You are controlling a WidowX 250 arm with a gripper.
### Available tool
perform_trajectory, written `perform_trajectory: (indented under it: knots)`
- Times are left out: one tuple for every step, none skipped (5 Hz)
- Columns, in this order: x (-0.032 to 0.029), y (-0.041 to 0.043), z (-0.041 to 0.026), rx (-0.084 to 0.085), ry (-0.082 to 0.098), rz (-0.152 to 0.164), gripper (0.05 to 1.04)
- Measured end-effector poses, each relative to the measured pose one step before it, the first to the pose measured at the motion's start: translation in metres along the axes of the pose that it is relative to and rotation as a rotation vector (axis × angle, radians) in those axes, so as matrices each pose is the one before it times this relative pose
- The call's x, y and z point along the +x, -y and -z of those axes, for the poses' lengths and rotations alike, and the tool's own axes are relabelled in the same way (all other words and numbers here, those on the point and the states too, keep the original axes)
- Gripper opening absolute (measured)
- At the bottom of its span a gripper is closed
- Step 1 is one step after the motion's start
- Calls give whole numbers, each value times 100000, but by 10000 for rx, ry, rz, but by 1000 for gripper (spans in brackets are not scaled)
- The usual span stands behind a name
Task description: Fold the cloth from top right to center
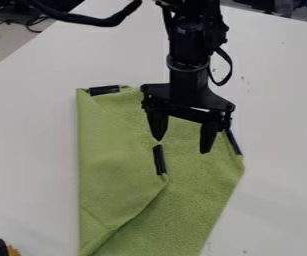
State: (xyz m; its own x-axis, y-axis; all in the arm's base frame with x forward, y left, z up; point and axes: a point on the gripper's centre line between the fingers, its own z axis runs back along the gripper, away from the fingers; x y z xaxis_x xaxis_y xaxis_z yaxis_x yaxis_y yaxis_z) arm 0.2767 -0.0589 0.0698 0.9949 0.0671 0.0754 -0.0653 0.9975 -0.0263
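Next, my gripper grabs the cloth (189,200) by its outspread corner with the dark strip to fold it in to the green cloth's center.
The gripper (181,146) hangs over the upper right part of the green cloth (189,200), its two fingers apart with nothing between them. The cloth's left side is folded over, and the corner of that flap (119,165) lies near the cloth's middle, with a black strip (159,160) on it just below the left fingertip. Another black strip (104,90) is at the cloth's top left corner. A third dark strip (234,142) runs along the right edge, right of the gripper. Part of the cloth's top edge is hidden behind the gripper.
The white table (29,145) surrounds the cloth at left, top and right. A black cable (82,20) crosses the upper left, near the arm. A dark object with an orange part (13,251) is at the bottom left corner. Cables lie beyond the table's upper left edge.
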Motion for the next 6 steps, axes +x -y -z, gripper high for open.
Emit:
perform_trajectory:
  knots:
    - [-161, -70, 756, 79, -233, -53, 1000]
    - [1584, 1363, 360, 176, 331, 296, 1000]
    - [1478, 1132, 594, -76, 174, 75, 1000]
    - [1568, 1105, 1362, -242, 131, -6, 1000]
    - [1427, 1000, 1457, -372, 124, 18, 1000]
    - [903, 490, 1006, -159, -170, 135, 1000]
